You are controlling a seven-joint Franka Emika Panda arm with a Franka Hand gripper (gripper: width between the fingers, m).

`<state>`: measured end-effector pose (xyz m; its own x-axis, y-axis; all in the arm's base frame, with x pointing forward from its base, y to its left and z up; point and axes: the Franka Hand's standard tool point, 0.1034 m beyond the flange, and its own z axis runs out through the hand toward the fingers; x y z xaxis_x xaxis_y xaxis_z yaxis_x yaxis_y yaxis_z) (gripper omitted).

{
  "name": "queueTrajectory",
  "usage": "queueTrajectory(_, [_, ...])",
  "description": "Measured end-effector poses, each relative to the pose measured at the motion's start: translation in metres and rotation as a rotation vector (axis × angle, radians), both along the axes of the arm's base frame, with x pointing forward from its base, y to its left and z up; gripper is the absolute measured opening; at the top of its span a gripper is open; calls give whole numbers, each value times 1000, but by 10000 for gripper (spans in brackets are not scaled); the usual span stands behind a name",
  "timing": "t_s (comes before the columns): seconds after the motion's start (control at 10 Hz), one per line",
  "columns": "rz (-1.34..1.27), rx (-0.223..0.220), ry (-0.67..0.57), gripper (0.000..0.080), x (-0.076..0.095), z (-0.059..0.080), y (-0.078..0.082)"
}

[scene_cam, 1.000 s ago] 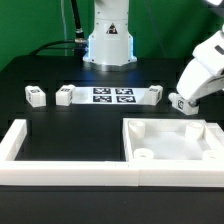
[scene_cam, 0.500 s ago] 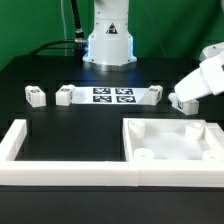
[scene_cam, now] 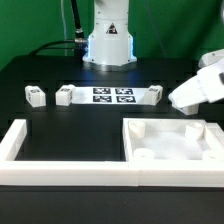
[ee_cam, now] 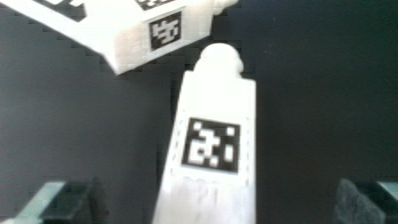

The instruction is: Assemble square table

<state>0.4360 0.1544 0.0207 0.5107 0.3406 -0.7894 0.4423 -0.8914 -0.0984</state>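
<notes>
My gripper next needs to grab the leg by its long body, so its round tip stays free for the table top's corner hole.
The square table top, a white slab with a raised rim and round corner holes, lies at the front on the exterior view's right. Three small white tagged leg blocks stand in a row behind it. My gripper hangs low just behind the slab, and the white hand hides what lies under it there. In the wrist view a long white tagged leg lies between my open fingers, with a gap on each side. Another tagged leg block lies just beyond its tip.
The marker board lies flat among the row of legs. A long white U-shaped border wall runs along the front and the exterior view's left. The robot base stands at the back centre.
My gripper has come down and toward the exterior view's left, onto the leg behind the slab, which it now covers in that view. The jaws have stayed open.
</notes>
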Motion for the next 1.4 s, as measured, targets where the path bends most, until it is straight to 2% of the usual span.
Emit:
queueTrajectory(0.2, [-8,-10,15,648,-4,-10,-6])
queueTrajectory(0.5, [-5,-7,16,636,-4,-10,-6])
queueTrajectory(0.7, [-5,-7,17,284,-4,-10,-6])
queueTrajectory(1.4, [-3,-2,13,288,-1,-7,-7])
